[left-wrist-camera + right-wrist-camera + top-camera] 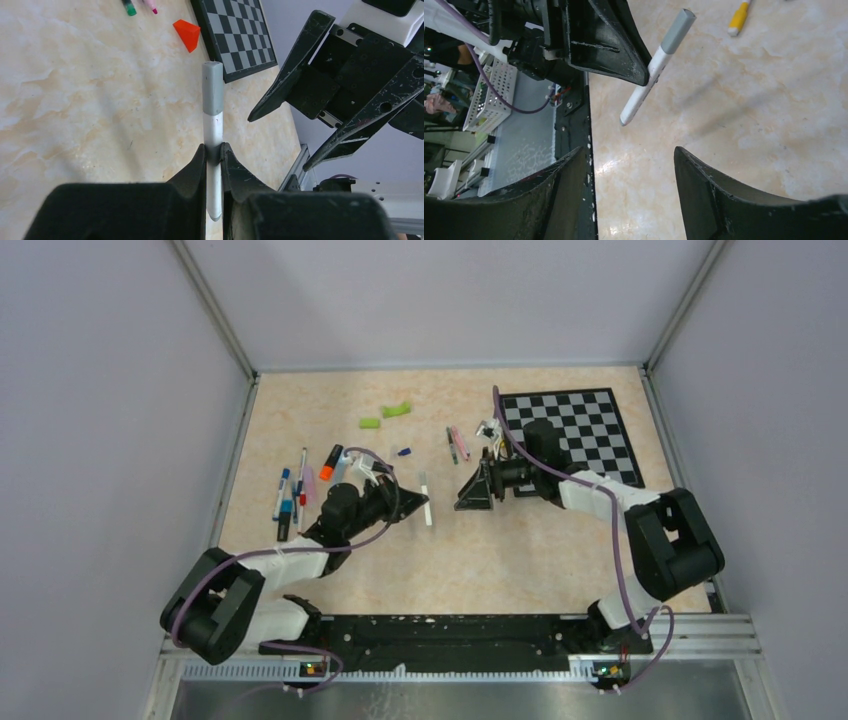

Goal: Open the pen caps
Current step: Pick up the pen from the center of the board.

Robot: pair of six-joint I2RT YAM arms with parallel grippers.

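Observation:
The right gripper grabs the white pen by its body's lower end [214,202] next. That leaves the grey cap [212,90] free for my left gripper to open.
A white pen [215,131] with a grey cap [212,90] hangs above the table, and my left gripper [214,148] is shut on its barrel below the cap. In the top view the white pen [426,502] sits at the left gripper [412,504], near the table's middle. My right gripper [630,150] is open with nothing between its fingers. It faces the pen from the right and stays apart from it. In the right wrist view the pen [644,90] slants up to its grey cap [678,31]. The right gripper [468,492] is just right of the pen.
Several pens [290,495] and an orange marker [331,460] lie at the left. Green curved pieces [385,415] sit at the back, with a blue cap [403,452] and pink and green pens [457,443] nearby. A checkerboard [585,425] lies at the back right, and a red wedge [187,34] beside it.

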